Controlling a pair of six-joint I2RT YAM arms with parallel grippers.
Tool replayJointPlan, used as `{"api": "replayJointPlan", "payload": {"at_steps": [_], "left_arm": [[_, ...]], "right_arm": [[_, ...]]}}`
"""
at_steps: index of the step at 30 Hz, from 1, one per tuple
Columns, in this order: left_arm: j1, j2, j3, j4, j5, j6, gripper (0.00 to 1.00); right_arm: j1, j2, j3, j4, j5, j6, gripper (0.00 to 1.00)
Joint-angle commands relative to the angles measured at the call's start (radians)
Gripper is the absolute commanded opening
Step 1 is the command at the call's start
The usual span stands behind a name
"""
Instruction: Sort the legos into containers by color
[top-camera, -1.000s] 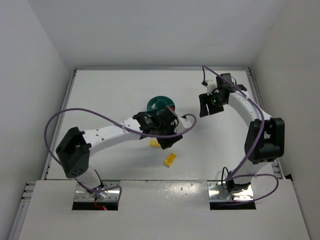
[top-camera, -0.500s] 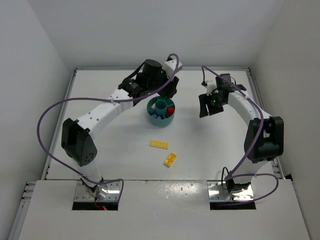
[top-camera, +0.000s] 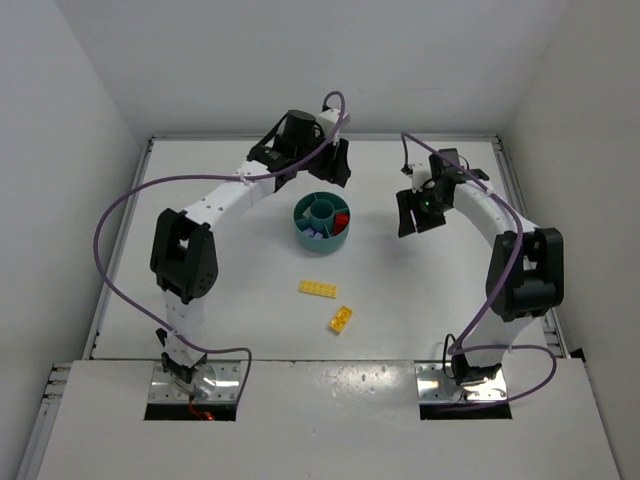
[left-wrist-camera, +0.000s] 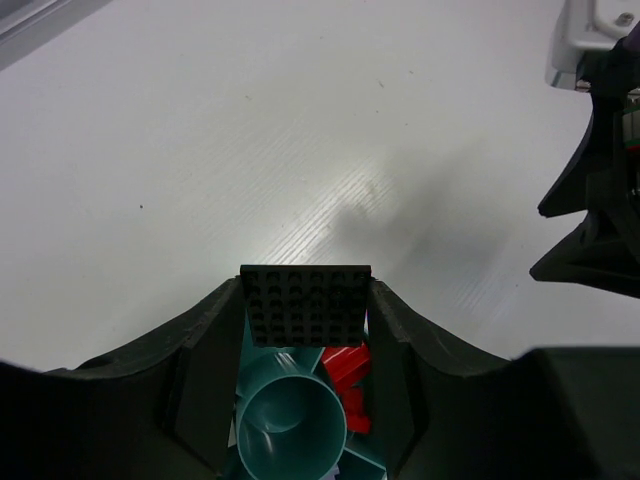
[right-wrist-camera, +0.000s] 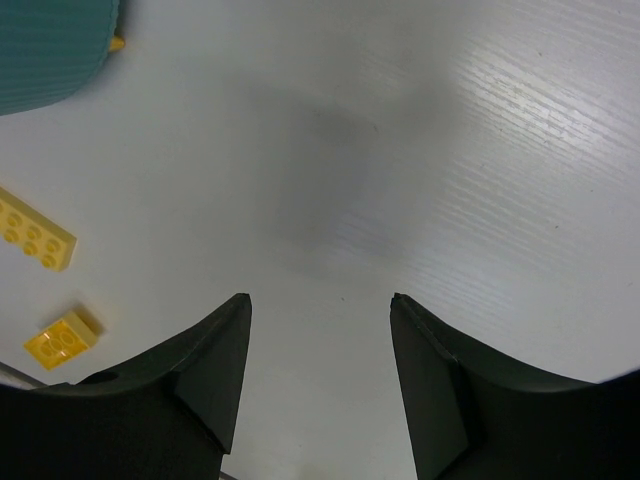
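Note:
My left gripper must keep holding the dark studded lego plate: it is still high above the dish and would have a long drop if I opened now. I should lower the gripper about 9 cm and move it about 2 cm to the left first, then let go of the plate.
A round teal dish (top-camera: 322, 238) stands mid-table, with red legos (top-camera: 342, 214) in one section and purple and pale pieces (top-camera: 318, 232) in another. My left gripper (top-camera: 335, 168) hangs high above the back of the dish. It is shut on a dark studded lego plate (left-wrist-camera: 305, 305), which looks black in the shadow; below it are the dish's central cup (left-wrist-camera: 290, 420) and red legos (left-wrist-camera: 348, 365). A yellow plate (top-camera: 318, 288) and a yellow brick (top-camera: 341, 319) lie on the table in front of the dish. My right gripper (top-camera: 413, 212) hovers open and empty to the right of the dish.
In the right wrist view my gripper (right-wrist-camera: 320, 300) is over bare table, with the dish wall (right-wrist-camera: 50, 45), yellow plate (right-wrist-camera: 35, 240) and yellow brick (right-wrist-camera: 63, 338) to its left. White walls enclose the table. The right arm's black wrist (left-wrist-camera: 600, 200) is close beside the left gripper.
My left arm swung from low over the table, in front of the dish near the yellow plate, to high above the back of the dish. The right arm and both yellow legos stayed put.

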Motion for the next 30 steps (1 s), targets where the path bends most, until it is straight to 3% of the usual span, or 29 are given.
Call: {"api": "replayJointPlan", "payload": {"at_steps": [1, 21, 30], "left_arm": [[-0.003, 0.004, 0.017, 0.084, 0.028, -0.040, 0.27], [-0.003, 0.042, -0.123, 0.123, -0.003, -0.040, 0.27], [-0.003, 0.052, -0.154, 0.133, -0.043, -0.031, 0.34]], "right_arm": [[-0.003, 0.006, 0.043, 0.009, -0.006, -0.009, 0.59], [-0.003, 0.024, 0.052, 0.000, -0.006, -0.009, 0.59], [-0.003, 0.024, 0.061, 0.000, -0.006, -0.009, 0.59]]}}
